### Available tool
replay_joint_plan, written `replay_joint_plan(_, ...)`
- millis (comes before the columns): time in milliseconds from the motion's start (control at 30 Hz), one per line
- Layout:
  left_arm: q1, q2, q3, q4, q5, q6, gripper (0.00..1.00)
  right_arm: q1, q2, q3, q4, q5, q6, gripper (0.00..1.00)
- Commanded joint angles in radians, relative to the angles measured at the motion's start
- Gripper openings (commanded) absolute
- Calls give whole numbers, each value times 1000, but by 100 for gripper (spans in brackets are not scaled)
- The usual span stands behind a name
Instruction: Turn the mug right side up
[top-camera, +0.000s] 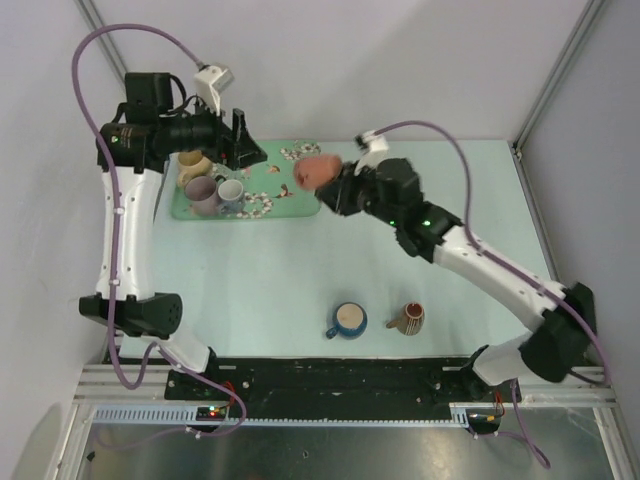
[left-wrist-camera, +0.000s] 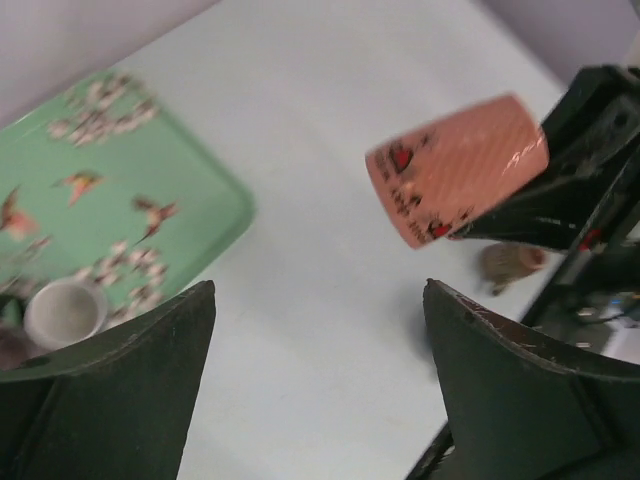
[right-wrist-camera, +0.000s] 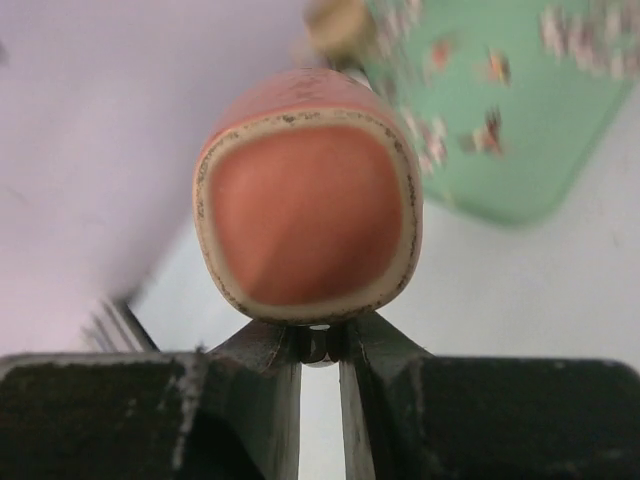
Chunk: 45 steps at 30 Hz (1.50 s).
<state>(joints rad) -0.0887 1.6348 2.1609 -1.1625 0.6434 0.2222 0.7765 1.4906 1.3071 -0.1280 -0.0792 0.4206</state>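
Note:
The left gripper will next take the salmon-pink mug (top-camera: 316, 169) by its rim, opposite its base, so the base stays free to set the mug upright.
A salmon-pink mug (top-camera: 316, 169) with small red hearts hangs in the air, tilted on its side, near the right end of the green tray (top-camera: 285, 208). My right gripper (right-wrist-camera: 320, 345) is shut on the mug's handle. The right wrist view looks straight at the mug's (right-wrist-camera: 308, 210) flat unglazed-ringed base. The left wrist view shows the mug (left-wrist-camera: 455, 165) up at the right, held by the black right gripper (left-wrist-camera: 560, 200). My left gripper (left-wrist-camera: 320, 290) is open and empty above the table beside the tray. In the top view this left gripper (top-camera: 243, 142) hovers over the tray's back edge.
The tray (left-wrist-camera: 190, 180) carries a yellow mug (top-camera: 192, 163), a purple mug (top-camera: 202, 193) and a white mug (top-camera: 231, 192). Near the front of the table stand a blue mug (top-camera: 348, 320) and an upright brown striped mug (top-camera: 408, 318). Frame posts stand at the back corners.

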Motion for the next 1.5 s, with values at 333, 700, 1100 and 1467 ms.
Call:
replay_joint_plan(333,-93,-115,42,190,539,-438,90,9,-97,4,640,-213,265,0)
replay_joint_plan(700,-154,-107,7,235,581,-498,61,41,-6,12,736,-263,321,0)
replay_joint_plan(1100,-101,-107,-136,236,88,-318,0,-7,52,-131,587,-291,350,95)
replay_joint_plan(1467,-183,202,-216,220,-577,131,0,-38,15,-275,143,-119,75,99)
